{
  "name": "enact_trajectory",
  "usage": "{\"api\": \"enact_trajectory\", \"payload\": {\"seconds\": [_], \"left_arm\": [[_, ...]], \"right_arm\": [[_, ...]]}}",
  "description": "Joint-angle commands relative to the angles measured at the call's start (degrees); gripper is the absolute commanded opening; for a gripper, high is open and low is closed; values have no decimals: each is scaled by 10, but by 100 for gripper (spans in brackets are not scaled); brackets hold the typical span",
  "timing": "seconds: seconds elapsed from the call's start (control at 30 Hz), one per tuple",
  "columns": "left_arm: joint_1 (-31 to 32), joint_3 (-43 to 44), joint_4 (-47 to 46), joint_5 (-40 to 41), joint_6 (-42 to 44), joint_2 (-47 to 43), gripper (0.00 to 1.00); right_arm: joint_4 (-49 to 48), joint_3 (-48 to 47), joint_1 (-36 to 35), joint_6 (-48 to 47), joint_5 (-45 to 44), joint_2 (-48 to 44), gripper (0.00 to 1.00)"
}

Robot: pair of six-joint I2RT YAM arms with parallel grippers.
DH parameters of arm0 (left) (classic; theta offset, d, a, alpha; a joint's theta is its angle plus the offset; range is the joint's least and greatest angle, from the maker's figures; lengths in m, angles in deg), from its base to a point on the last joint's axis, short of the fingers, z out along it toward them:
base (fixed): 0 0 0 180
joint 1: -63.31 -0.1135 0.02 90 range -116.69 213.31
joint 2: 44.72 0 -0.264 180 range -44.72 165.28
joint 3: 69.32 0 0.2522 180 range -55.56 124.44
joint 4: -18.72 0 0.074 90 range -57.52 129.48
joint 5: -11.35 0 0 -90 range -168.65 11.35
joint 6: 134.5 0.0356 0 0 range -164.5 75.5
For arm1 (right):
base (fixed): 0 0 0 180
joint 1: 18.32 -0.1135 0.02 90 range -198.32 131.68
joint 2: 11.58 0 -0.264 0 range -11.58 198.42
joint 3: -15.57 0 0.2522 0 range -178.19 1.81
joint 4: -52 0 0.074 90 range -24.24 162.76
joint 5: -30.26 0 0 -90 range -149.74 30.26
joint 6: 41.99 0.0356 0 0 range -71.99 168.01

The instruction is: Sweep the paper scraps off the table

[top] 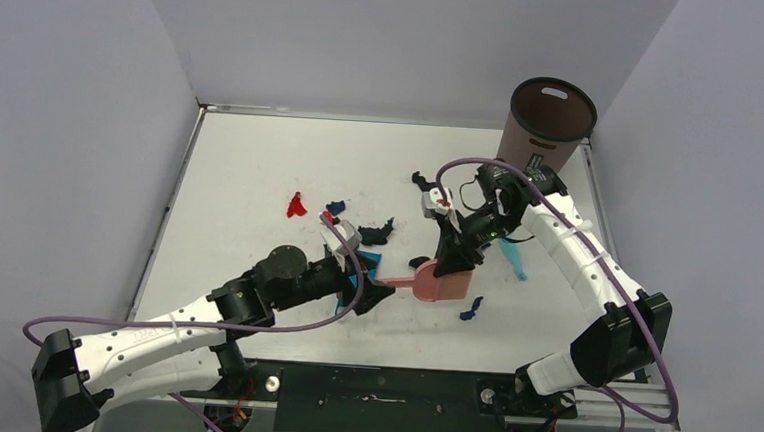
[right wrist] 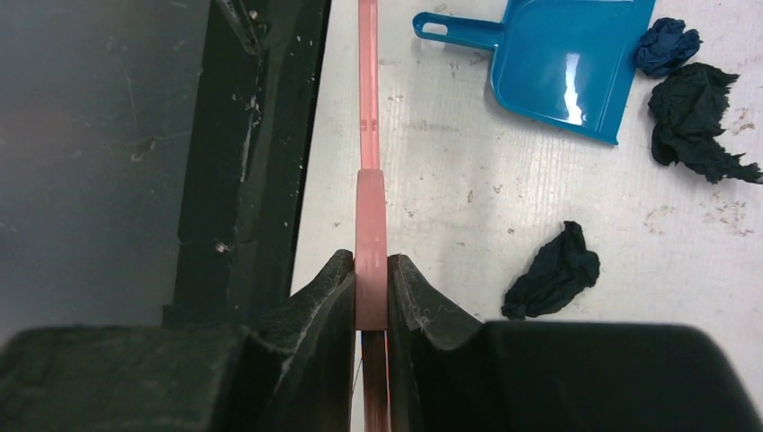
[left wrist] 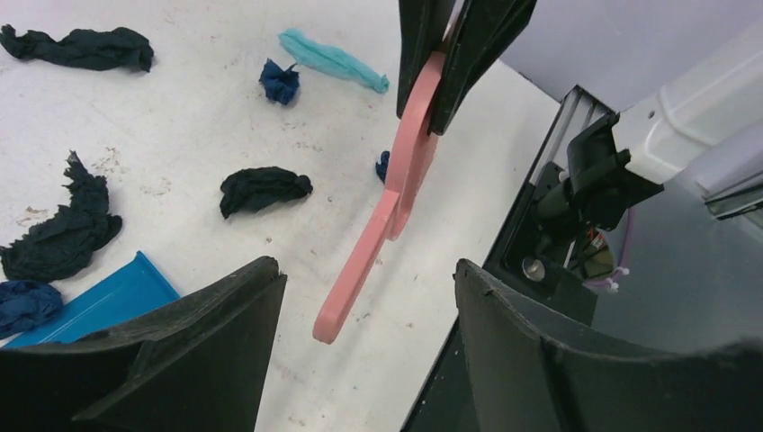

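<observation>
My left gripper should next grab the pink hand brush by its handle, so the bristles stay free to sweep the paper scraps.
My right gripper is shut on the pink hand brush and holds it over the table. In the right wrist view the jaws clamp the brush edge-on. My left gripper is open and empty. In its wrist view the brush handle hangs between the fingers without touching them. Paper scraps lie around: red, dark blue, black, black, a light-blue strip, dark blue.
A blue dustpan lies flat on the table beside my left gripper; a corner of it shows in the left wrist view. A brown bin stands at the far right corner. The table's front edge and black rail run close by.
</observation>
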Motion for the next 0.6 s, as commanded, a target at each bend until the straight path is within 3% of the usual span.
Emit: {"api": "enact_trajectory", "payload": {"seconds": [0.0, 0.13, 0.47, 0.57], "left_arm": [[-24, -33, -126, -4, -86, -10, 67], [-55, -72, -188, -45, -139, -18, 64], [-82, -77, -232, -149, -159, 15, 30], [-81, -71, -235, -167, -158, 28, 27]], "right_arm": [[5, 11, 21, 12, 115, -12, 5], [4, 29, 24, 11, 169, -11, 5], [5, 34, 24, 30, 189, 13, 5], [5, 35, 24, 35, 187, 16, 5]]}}
